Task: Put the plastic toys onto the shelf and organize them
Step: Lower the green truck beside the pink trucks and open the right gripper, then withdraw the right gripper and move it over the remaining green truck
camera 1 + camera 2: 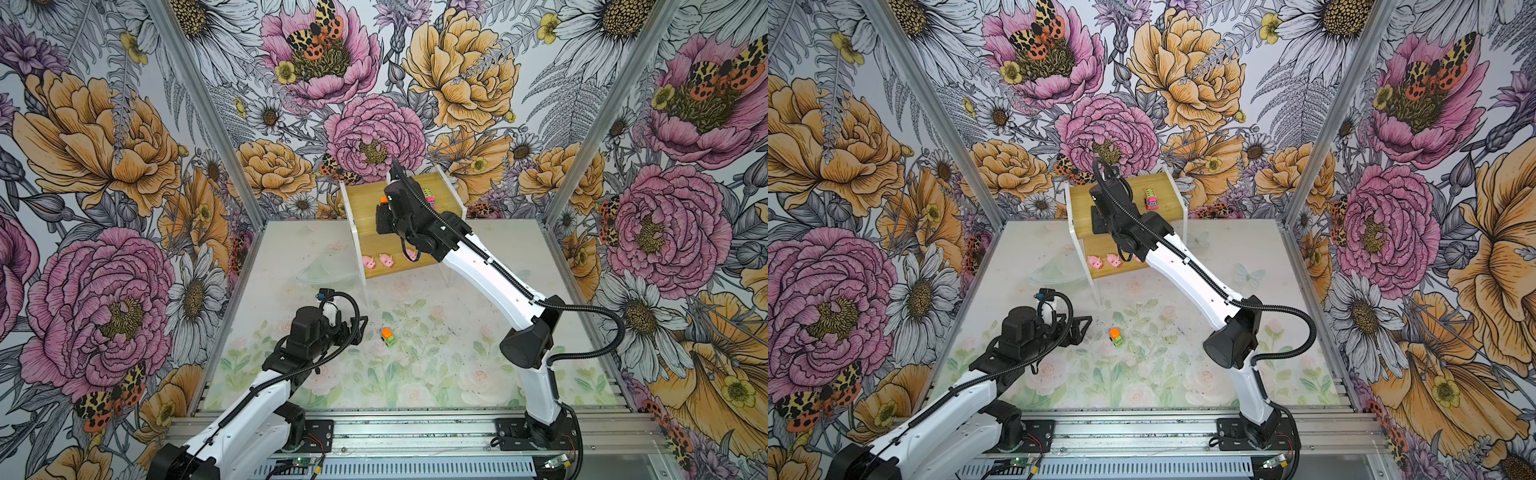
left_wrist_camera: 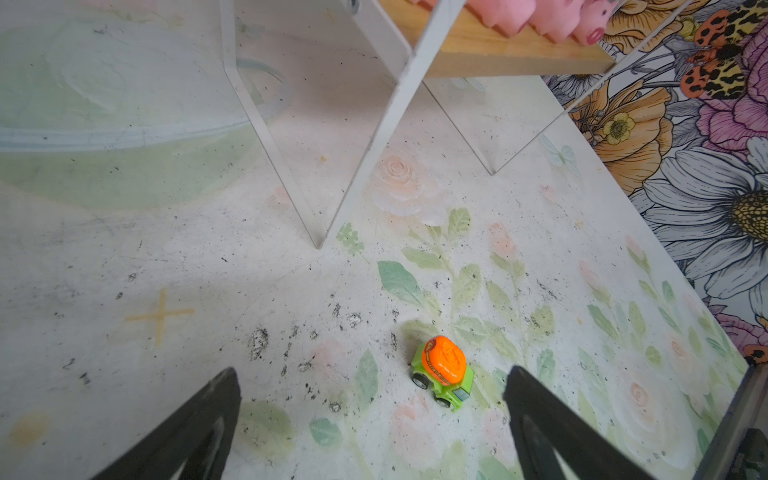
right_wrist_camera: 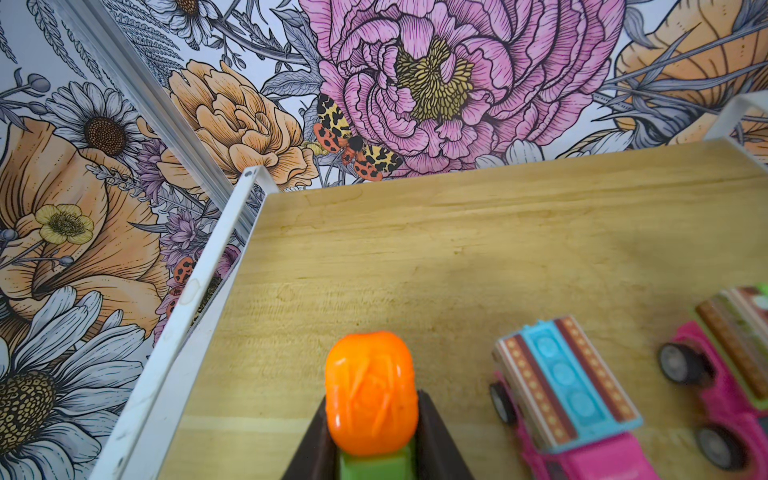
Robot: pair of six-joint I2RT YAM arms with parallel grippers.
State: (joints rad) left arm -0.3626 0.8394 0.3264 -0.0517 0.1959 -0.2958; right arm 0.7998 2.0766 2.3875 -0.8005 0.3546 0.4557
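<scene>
The green truck is upright over flat, free upper board beside the pink striped cars and would stand there, so the right gripper should open.
My right gripper (image 3: 371,401) is shut on a green truck with an orange top (image 3: 370,374), over the left part of the shelf's upper board (image 1: 361,199). Whether its wheels touch the wood I cannot tell. Two pink striped cars (image 3: 565,399) (image 3: 739,357) stand on that board beside it. On the lower board four pink pigs (image 1: 368,262) (image 1: 386,260) (image 1: 411,254) stand in a row. A second green truck (image 1: 387,336) (image 2: 444,372) sits on the table. My left gripper (image 2: 374,374) hovers open just short of it, with nothing between the fingers.
A pale cup shape is printed on the table left of the shelf's legs (image 2: 320,232). Floral walls close in the table on three sides. An aluminium rail (image 1: 415,428) runs along the front edge, where both arms are mounted.
</scene>
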